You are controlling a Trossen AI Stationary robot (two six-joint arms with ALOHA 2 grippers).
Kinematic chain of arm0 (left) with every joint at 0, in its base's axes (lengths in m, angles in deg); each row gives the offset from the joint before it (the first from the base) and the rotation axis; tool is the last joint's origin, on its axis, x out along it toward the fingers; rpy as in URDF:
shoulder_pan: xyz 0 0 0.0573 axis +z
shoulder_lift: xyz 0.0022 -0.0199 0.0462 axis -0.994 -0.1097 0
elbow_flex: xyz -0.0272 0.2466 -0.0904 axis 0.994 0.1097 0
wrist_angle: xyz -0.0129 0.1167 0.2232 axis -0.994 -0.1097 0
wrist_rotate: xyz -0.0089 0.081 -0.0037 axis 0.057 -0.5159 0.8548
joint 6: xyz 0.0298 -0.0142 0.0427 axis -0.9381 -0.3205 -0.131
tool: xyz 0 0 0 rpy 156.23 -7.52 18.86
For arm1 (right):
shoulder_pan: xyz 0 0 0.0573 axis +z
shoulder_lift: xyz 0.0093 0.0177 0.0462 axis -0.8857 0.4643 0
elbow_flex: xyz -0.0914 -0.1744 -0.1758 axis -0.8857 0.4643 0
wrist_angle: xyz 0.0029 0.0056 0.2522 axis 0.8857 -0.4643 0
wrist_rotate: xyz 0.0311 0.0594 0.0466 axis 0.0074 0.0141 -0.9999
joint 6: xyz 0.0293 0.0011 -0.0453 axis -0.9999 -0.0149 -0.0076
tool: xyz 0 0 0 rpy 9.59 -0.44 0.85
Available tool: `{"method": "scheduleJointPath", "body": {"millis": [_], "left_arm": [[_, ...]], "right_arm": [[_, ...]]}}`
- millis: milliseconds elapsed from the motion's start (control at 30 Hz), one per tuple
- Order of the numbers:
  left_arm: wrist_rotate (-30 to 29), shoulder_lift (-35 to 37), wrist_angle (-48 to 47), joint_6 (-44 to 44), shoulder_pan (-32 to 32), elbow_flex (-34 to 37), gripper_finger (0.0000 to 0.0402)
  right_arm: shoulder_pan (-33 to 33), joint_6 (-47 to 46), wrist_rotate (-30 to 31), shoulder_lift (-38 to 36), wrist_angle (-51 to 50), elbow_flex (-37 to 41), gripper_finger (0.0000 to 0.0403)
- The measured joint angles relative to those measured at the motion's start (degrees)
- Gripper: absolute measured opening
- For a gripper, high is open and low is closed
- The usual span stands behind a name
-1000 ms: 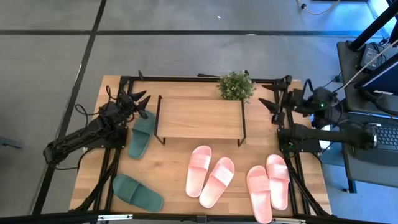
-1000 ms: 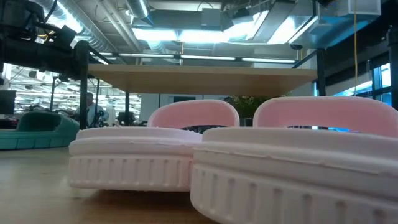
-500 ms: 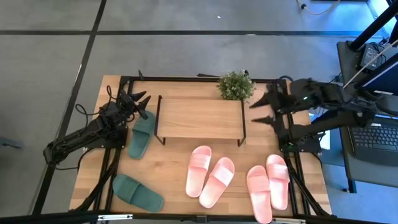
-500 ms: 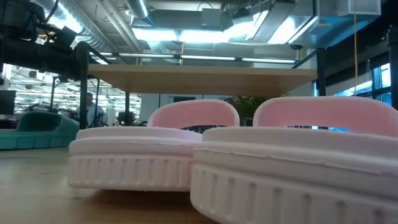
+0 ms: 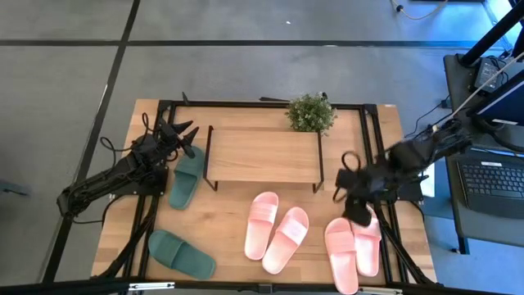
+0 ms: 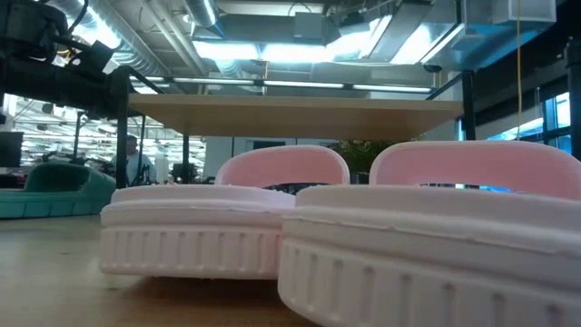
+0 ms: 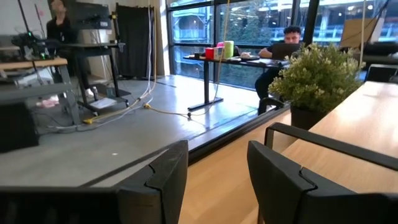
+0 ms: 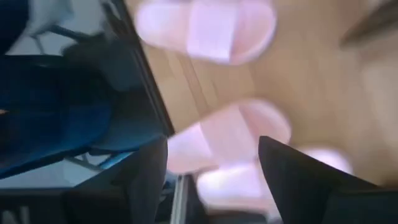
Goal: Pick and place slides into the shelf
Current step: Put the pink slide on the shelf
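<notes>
My right gripper picks up the pink slide beside the black frame bar by its wide strap next, to place it on the shelf.
The shelf stands mid-table, and its top board also shows in the low view. One dark green slide lies flat beside the shelf's left end, and another lies near the front left. One pink pair lies in front of the shelf, close up in the low view. A second pink pair lies at the front right. My left gripper is open and empty by the far end of the green slide. My right gripper is open and empty above the right pink pair.
A small potted plant stands at the shelf's far right corner and also shows in the left wrist view. Black frame rails run along the table's right side. Bare wood lies between the shelf and the pink slides.
My right arm has swung from the table's far right corner toward the near edge and leftward, and now stands over the right pink pair with its fingers still apart. The slides have not moved.
</notes>
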Motion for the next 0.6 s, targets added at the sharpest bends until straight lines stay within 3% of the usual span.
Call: {"method": "scheduleJointPath", "body": {"millis": [300, 600], "left_arm": [[0.0, 0.0, 0.0, -0.2, 0.0, 0.0, 0.0159], [0.0, 0.0, 0.0, -0.1, 0.0, 0.0, 0.0159]], "right_arm": [[11.6, -18.3, 0.0, 8.6, -1.9, 4.1, 0.0253], [19.3, -26.0, -1.4, 19.3, -0.8, 4.9, 0.0253]]}}
